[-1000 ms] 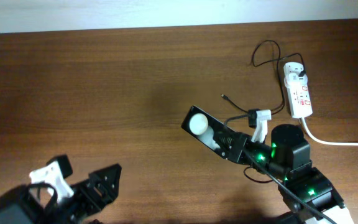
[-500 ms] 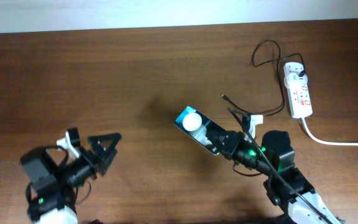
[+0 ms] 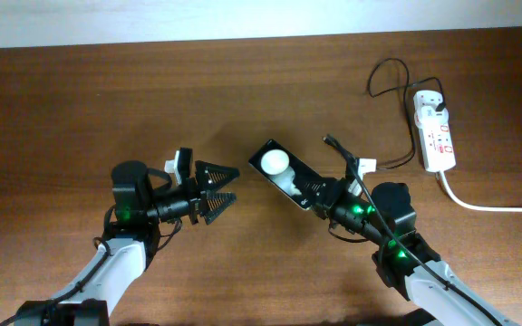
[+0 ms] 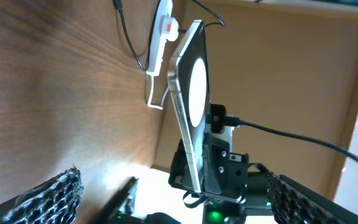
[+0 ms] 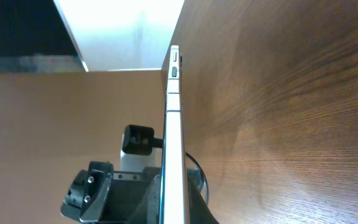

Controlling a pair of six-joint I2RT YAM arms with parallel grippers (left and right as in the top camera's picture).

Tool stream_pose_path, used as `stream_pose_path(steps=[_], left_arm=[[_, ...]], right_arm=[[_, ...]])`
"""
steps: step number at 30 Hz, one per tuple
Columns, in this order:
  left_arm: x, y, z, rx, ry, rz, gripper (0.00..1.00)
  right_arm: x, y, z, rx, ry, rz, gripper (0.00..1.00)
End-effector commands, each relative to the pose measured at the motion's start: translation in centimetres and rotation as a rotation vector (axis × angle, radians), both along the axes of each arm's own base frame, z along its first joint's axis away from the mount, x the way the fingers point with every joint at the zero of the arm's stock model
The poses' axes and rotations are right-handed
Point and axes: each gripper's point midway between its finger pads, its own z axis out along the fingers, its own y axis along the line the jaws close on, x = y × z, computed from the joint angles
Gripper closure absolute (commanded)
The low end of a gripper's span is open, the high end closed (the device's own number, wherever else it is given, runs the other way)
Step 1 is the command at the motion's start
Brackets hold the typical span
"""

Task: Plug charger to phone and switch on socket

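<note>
My left gripper picks up the black phone by its loose end (image 3: 269, 160) (image 4: 191, 59) next, which leaves the phone's lower end free for plugging the charger in.
The black phone (image 3: 282, 172) is held up off the table, tilted, by my right gripper (image 3: 320, 194), which is shut on its lower end. In the right wrist view the phone (image 5: 173, 112) shows edge-on between the jaws. My left gripper (image 3: 217, 191) is open and empty, pointing at the phone's free end a short gap away. In the left wrist view the phone (image 4: 190, 93) stands ahead between my open fingers (image 4: 50, 198). The charger's thin black cable (image 3: 383, 80) runs from a white adapter in the socket (image 3: 435, 134) to its tip (image 3: 327, 141) on the table behind the right gripper.
The socket's thick white cord (image 3: 492, 207) runs off to the right edge. The socket (image 4: 161, 34) and the black cable (image 4: 128, 37) also show far off in the left wrist view. A pale wall strip borders the table's far edge (image 3: 243, 23).
My left arm has swung from the lower left corner up toward the centre and now faces the phone. My right gripper has shifted the phone slightly left and up.
</note>
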Motion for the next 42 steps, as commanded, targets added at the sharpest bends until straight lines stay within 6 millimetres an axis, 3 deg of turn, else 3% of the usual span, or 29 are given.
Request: stream_pose_path(steps=[1,10,15,22,25,30,38,42], left_arm=[[0.0,-0.2,0.0,-0.055,0.157,0.023,0.01],[0.3,0.0,-0.1,-0.089,0.27,0.065,0.0],[0.8,-0.3,1.2,-0.115,0.23,0.068,0.11],[0.6,-1.5,1.6,-0.114,0.205,0.05,0.27],[0.9,-1.4,1.5,-0.109,0.202,0.072,0.46],[1.6,-1.1,1.3,-0.1,0.198,0.116,0.59],[1.7,-1.1,1.3,-0.098,0.197,0.121,0.72],[1.3,-2.0,1.2,-0.092,0.198,0.101,0.72]], right_arm=[[0.2,0.8,1.1,0.048,0.005,-0.045,0.96],[-1.9,4.9,1.5,0.063,0.002,-0.125,0.96],[-2.5,6.6,1.3,0.052,-0.009,-0.132,0.96],[-1.4,8.8,2.0,0.114,-0.054,-0.1,0.96],[-1.3,8.9,1.9,0.163,-0.004,-0.112,0.96],[-2.4,9.9,1.9,0.215,0.062,-0.08,0.96],[-2.6,10.1,1.9,0.271,0.129,-0.088,0.96],[-2.6,10.2,2.2,0.277,0.128,-0.086,0.96]])
